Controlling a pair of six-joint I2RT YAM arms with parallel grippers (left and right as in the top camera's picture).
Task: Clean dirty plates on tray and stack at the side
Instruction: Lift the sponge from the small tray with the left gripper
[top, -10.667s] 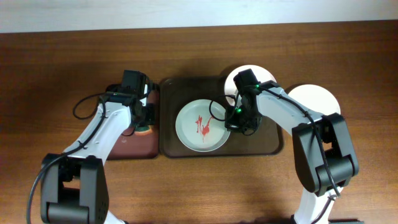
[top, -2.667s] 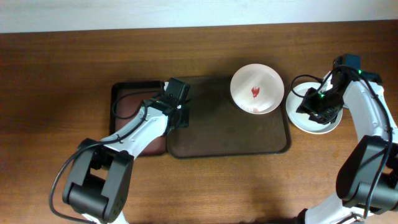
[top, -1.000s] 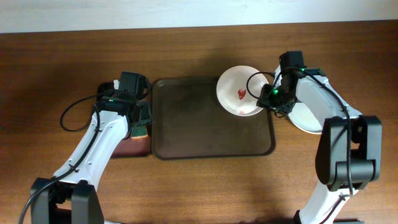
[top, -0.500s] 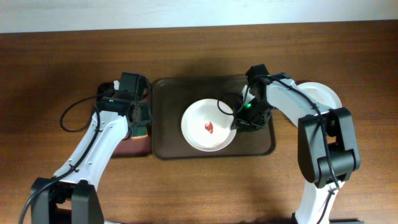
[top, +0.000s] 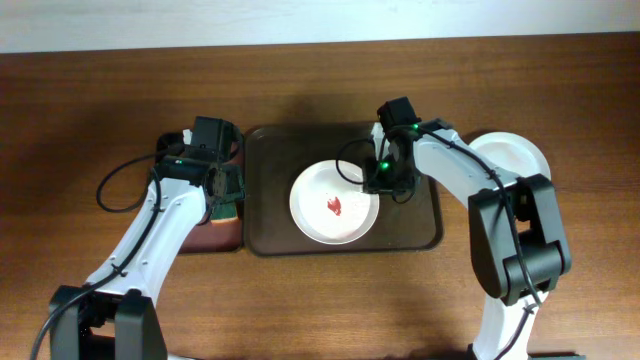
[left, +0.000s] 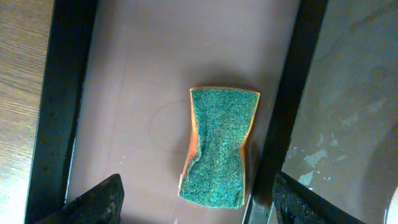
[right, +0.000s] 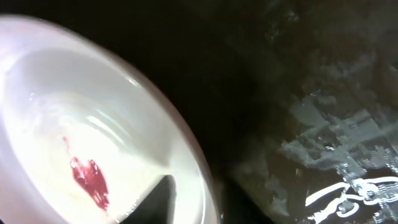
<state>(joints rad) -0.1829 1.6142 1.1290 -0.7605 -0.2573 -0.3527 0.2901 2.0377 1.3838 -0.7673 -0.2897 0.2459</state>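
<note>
My left gripper grabs the green sponge (top: 225, 213) (left: 214, 176) around its middle across its long sides next, so the rest stays free to wipe the plate.
A white plate (top: 335, 203) with a red sauce smear lies in the middle of the dark brown tray (top: 290, 150). My right gripper (top: 378, 180) is at its right rim. In the right wrist view the plate (right: 68, 124) has its rim between my jaws, one fingertip (right: 163, 190) inside and the other outside over the tray (right: 311, 93); the gripper (right: 202, 191) is slightly open around the rim. A clean white plate (top: 512, 158) lies on the table to the right of the tray. My left gripper (top: 225, 195) hangs open over a green sponge (left: 217, 146).
The sponge (top: 226, 208) lies in a smaller reddish-brown tray (top: 195, 235) that touches the big tray's left side. In the left wrist view my open gripper (left: 199, 208) straddles the sponge's near end, and the small tray (left: 137, 93) has black rims.
The right gripper brought the smeared plate from the tray's far right corner to its middle, then shifted slightly left along the rim. The left arm has risen slightly and opened its gripper.
</note>
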